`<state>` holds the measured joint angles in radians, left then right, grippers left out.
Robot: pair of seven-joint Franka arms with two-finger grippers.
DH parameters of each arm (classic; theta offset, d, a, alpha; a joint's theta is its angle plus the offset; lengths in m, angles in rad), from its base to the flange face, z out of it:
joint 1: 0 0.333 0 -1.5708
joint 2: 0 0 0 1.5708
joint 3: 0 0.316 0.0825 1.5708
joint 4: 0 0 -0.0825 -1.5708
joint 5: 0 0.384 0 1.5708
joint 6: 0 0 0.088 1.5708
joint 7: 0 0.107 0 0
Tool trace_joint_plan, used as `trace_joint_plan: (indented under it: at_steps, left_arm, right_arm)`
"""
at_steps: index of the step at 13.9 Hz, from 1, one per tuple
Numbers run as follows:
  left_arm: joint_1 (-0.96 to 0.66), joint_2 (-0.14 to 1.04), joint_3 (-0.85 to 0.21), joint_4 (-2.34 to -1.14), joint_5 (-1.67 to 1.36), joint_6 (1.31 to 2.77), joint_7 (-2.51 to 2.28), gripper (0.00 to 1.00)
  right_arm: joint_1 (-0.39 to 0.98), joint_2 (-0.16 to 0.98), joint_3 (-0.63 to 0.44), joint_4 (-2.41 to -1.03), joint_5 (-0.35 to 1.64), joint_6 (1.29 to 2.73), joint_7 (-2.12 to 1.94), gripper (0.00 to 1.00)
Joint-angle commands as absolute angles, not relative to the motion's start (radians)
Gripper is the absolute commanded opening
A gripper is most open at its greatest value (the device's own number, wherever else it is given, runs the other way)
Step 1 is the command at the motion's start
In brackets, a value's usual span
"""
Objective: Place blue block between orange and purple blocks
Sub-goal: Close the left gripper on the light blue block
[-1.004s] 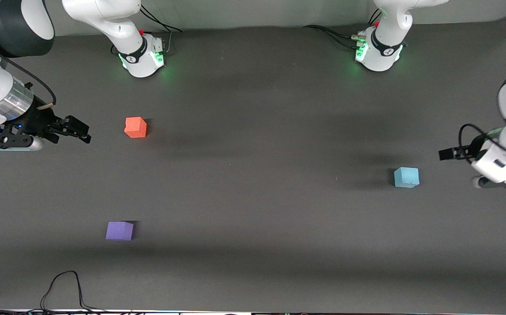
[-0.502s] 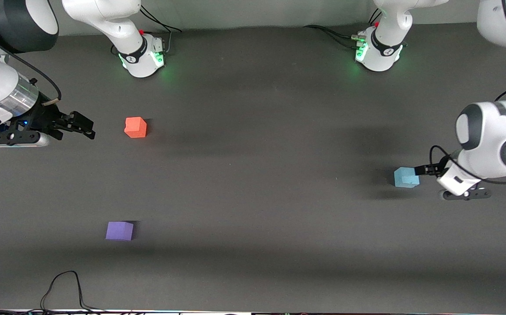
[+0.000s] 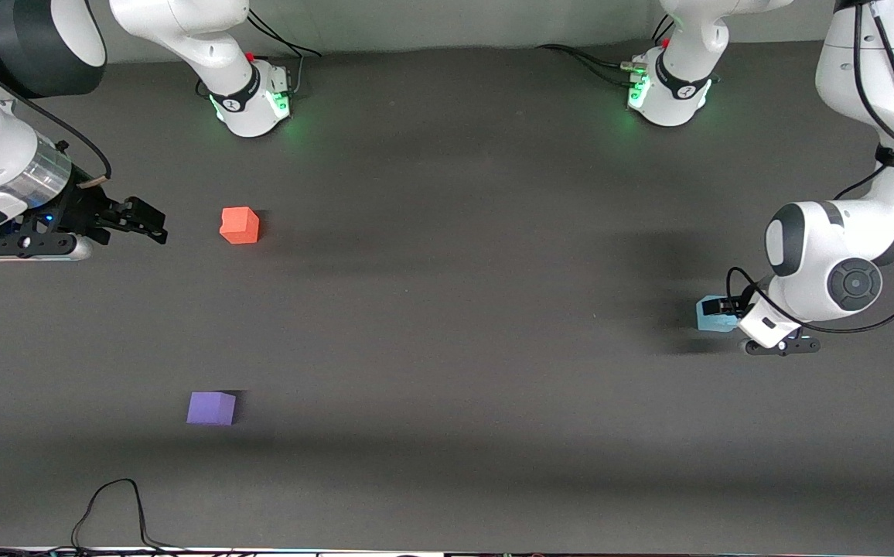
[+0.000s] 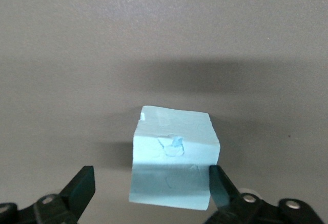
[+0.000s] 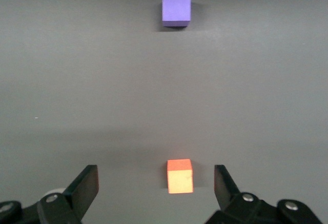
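The left gripper grabs the opposite sides of the blue block (image 3: 707,319) next, to place it between the orange and purple blocks.
The pale blue block (image 3: 707,319) sits on the dark mat toward the left arm's end of the table. My left gripper (image 3: 725,306) is low over it and open. In the left wrist view the blue block (image 4: 174,155) lies between the fingers of the left gripper (image 4: 150,182), one finger close against its side, the other apart. The orange block (image 3: 240,225) and the purple block (image 3: 211,408) sit toward the right arm's end, the purple one nearer the front camera. My right gripper (image 3: 155,223) waits open and empty beside the orange block (image 5: 180,176); the purple block (image 5: 176,8) shows too.
Both arm bases (image 3: 250,97) stand along the table's edge farthest from the front camera. A black cable (image 3: 110,503) loops at the table's edge nearest that camera, toward the right arm's end. Bare mat (image 3: 455,309) stretches between the blue block and the other two.
My left arm has swung in toward the blue block and come down, so its open fingers now straddle it. The right gripper has shifted slightly toward the orange block. No block has moved.
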<state>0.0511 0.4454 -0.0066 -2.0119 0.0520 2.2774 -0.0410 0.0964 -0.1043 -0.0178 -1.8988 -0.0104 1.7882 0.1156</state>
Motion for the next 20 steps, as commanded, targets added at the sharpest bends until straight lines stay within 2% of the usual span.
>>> trace_joint_plan:
  at_steps: [1, 8, 15, 20]
  left_arm:
    - [0.043, 0.445, -0.002, -2.034, 0.035, 2.292, -0.057, 1.00]
    - [0.041, 0.468, -0.002, -2.034, -0.012, 2.293, -0.057, 0.99]
    - [0.048, 0.479, -0.002, -2.118, -0.014, 2.436, -0.057, 0.99]
    - [0.046, 0.477, -0.002, -2.118, -0.014, 2.433, -0.057, 0.99]
  right_arm:
    - [0.101, -0.158, -0.023, -1.916, -0.032, 1.747, 0.101, 1.00]
    - [0.101, -0.183, -0.026, -1.917, -0.028, 1.710, 0.083, 1.00]
    - [0.100, -0.207, -0.028, -1.921, -0.025, 1.661, 0.067, 1.00]
    - [0.100, -0.207, -0.029, -1.919, -0.025, 1.669, 0.069, 1.00]
